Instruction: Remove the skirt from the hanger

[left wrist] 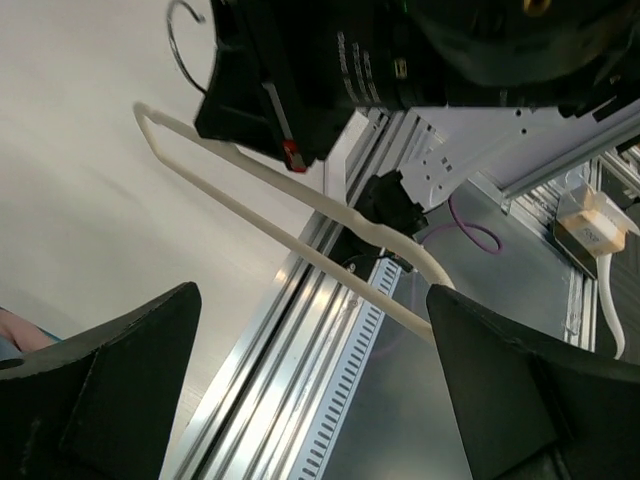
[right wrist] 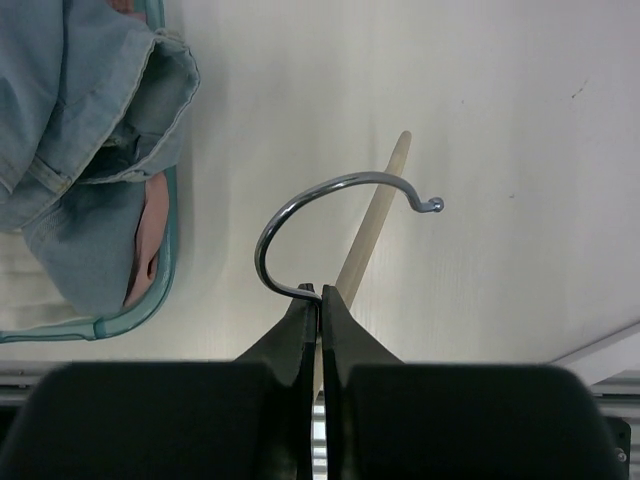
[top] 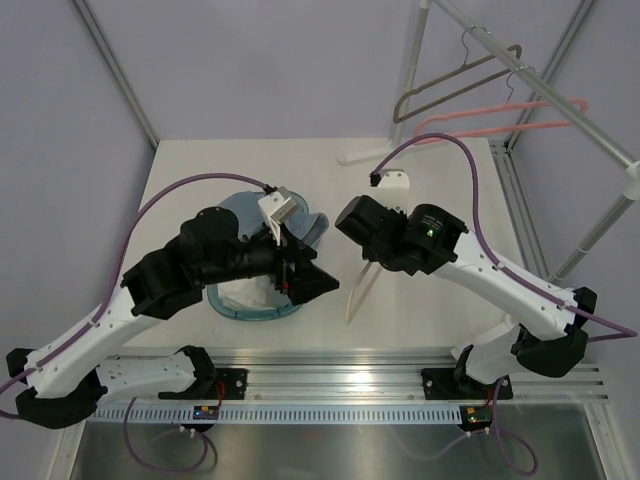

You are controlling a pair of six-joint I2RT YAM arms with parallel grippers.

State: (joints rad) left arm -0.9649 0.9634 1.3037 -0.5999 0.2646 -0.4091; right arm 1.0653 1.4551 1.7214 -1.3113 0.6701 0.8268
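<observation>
My left gripper is to grab the cream hanger by one end next, so its metal hook is left to hang on the rack (top: pixel 560 103).
The blue denim skirt (right wrist: pixel 80 120) lies bunched in the teal basket (right wrist: pixel 166 270), apart from the hanger. In the top view the skirt (top: pixel 312 226) shows under my left arm. The cream hanger (right wrist: pixel 376 212) carries no cloth and hangs tilted over the table. My right gripper (right wrist: pixel 320 292) is shut on its metal hook (right wrist: pixel 300 205). The left gripper (left wrist: pixel 312 296) is open with nothing between its fingers, and past them the hanger (left wrist: pixel 270 222) runs slantwise. From above, the left gripper (top: pixel 322 281) sits beside the basket's right rim, just left of the hanger (top: pixel 356 295).
A clothes rack (top: pixel 560 95) stands at the back right with a grey hanger (top: pixel 455 88) and a pink hanger (top: pixel 500 118) on it. White cloth (top: pixel 245 292) also lies in the basket. The metal rail (top: pixel 330 375) runs along the table's near edge.
</observation>
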